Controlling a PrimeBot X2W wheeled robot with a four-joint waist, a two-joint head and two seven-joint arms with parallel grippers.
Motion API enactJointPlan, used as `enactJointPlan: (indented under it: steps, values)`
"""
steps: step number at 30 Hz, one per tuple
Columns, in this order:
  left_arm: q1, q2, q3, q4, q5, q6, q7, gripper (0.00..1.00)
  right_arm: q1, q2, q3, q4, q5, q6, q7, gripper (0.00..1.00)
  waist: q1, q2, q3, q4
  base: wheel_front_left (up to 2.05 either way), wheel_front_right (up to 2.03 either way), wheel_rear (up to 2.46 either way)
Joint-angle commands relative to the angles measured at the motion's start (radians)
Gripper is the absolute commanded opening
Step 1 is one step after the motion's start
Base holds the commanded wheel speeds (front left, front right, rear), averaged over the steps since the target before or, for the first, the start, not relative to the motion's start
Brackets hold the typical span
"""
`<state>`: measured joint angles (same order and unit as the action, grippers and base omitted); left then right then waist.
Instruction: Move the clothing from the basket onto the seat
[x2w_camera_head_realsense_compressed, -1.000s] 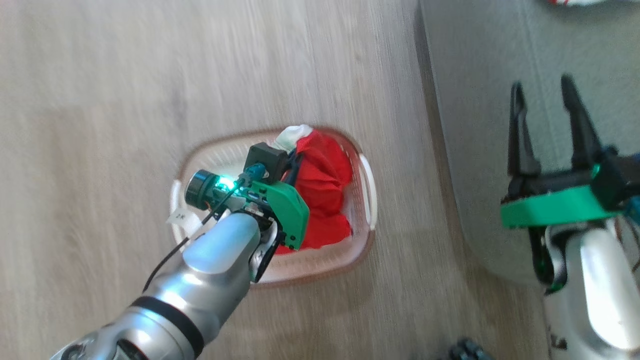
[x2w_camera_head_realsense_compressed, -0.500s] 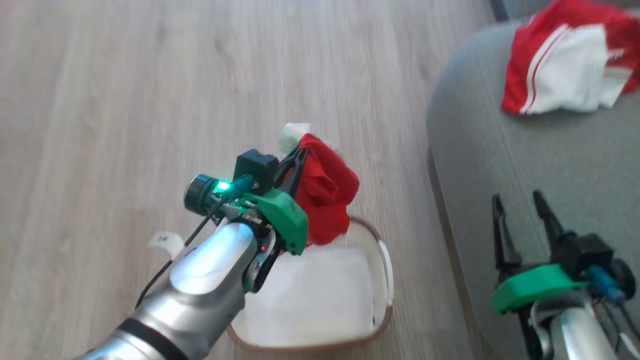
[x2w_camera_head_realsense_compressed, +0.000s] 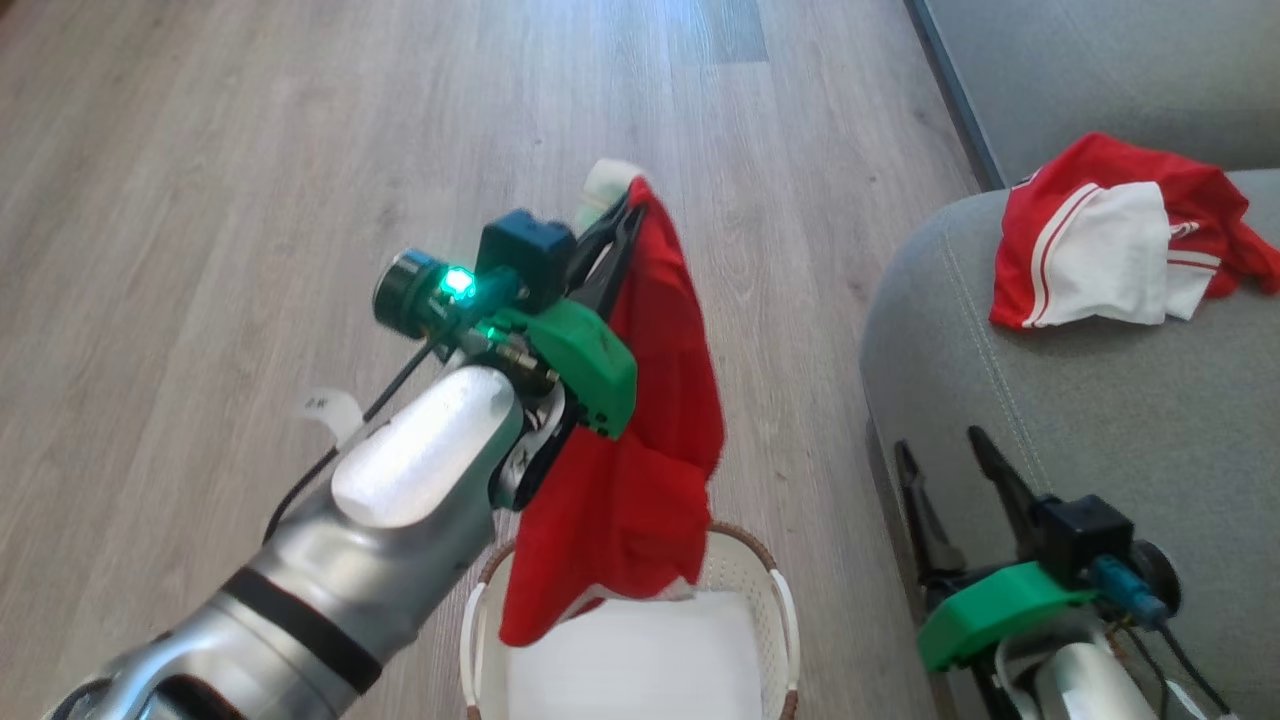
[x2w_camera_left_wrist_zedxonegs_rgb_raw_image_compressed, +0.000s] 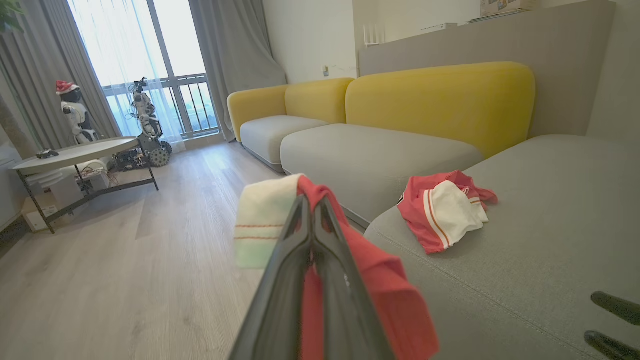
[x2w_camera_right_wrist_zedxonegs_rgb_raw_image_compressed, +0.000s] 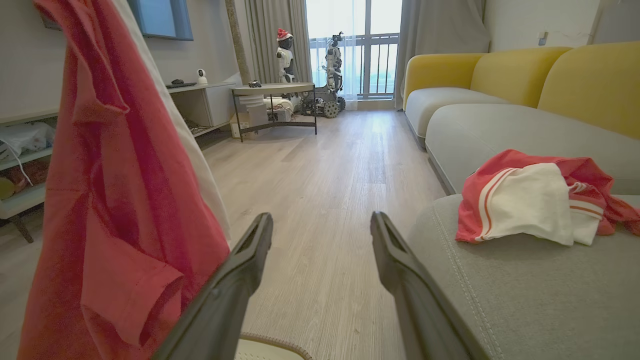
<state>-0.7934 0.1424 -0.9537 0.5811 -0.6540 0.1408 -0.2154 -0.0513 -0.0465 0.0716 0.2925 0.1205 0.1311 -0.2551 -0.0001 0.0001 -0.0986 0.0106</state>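
My right gripper grabs the hanging red garment by its white-banded edge (x2w_camera_right_wrist_zedxonegs_rgb_raw_image_compressed: 190, 153) next. Then it moves the garment onto the grey seat (x2w_camera_right_wrist_zedxonegs_rgb_raw_image_compressed: 540, 288).
My left gripper (x2w_camera_head_realsense_compressed: 625, 205) (x2w_camera_left_wrist_zedxonegs_rgb_raw_image_compressed: 312, 202) is shut on a red garment (x2w_camera_head_realsense_compressed: 640, 430) (x2w_camera_left_wrist_zedxonegs_rgb_raw_image_compressed: 380, 280) (x2w_camera_right_wrist_zedxonegs_rgb_raw_image_compressed: 125, 200) with a white cuff, held high so it hangs over the left part of the cream basket (x2w_camera_head_realsense_compressed: 760, 580). The basket's white bottom is bare. A second red-and-white garment (x2w_camera_head_realsense_compressed: 1110, 245) (x2w_camera_left_wrist_zedxonegs_rgb_raw_image_compressed: 442, 210) (x2w_camera_right_wrist_zedxonegs_rgb_raw_image_compressed: 530, 200) lies crumpled on the grey seat (x2w_camera_head_realsense_compressed: 1100, 420) (x2w_camera_left_wrist_zedxonegs_rgb_raw_image_compressed: 525, 270) (x2w_camera_right_wrist_zedxonegs_rgb_raw_image_compressed: 525, 300). My right gripper (x2w_camera_head_realsense_compressed: 935, 450) (x2w_camera_right_wrist_zedxonegs_rgb_raw_image_compressed: 322, 225) is open with nothing in it, low beside the seat's front corner, right of the basket.
Pale wood floor (x2w_camera_head_realsense_compressed: 250, 200) stretches ahead and to the left. More grey cushions with yellow backs (x2w_camera_left_wrist_zedxonegs_rgb_raw_image_compressed: 440, 100) run along the wall. A low round table (x2w_camera_right_wrist_zedxonegs_rgb_raw_image_compressed: 272, 90) and shelves (x2w_camera_right_wrist_zedxonegs_rgb_raw_image_compressed: 200, 100) stand farther off.
The left gripper has lifted the red garment out of the basket, and it now hangs unfurled above it. The head camera has tilted, bringing the seat and second garment into view.
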Motion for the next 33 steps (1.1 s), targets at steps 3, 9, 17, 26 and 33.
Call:
enactJointPlan:
  steps: [3,9,17,26,33]
  values:
    - [-0.093,0.011,0.039,-0.038,0.015,-0.003,0.011,0.00,-0.061,-0.004,0.056,-0.021,0.015,0.000,-0.007,1.00,0.0001,-0.0001,-0.012,0.006,0.00,0.00,0.00]
    - [-0.123,-0.013,0.027,-0.066,0.021,-0.007,0.014,0.00,-0.126,-0.004,0.127,0.015,0.006,0.000,-0.007,1.00,0.0001,-0.0001,-0.021,0.020,0.00,0.00,0.00]
    - [-0.136,-0.041,0.001,-0.095,0.030,-0.009,0.009,0.00,-0.278,-0.004,0.185,0.137,-0.050,0.000,-0.007,1.00,0.0001,-0.0001,-0.026,0.046,0.00,0.00,0.00]
    - [-0.146,-0.065,-0.038,-0.118,0.039,-0.016,0.007,0.00,-0.384,-0.004,0.246,0.317,-0.052,0.000,-0.007,1.00,0.0001,-0.0001,-0.020,0.098,0.00,0.00,0.00]
    - [-0.144,-0.067,-0.057,-0.140,0.039,-0.015,0.012,0.00,-0.412,-0.004,0.298,0.379,0.006,0.000,-0.007,0.22,0.0001,-0.0001,-0.018,0.138,0.00,0.00,0.00]
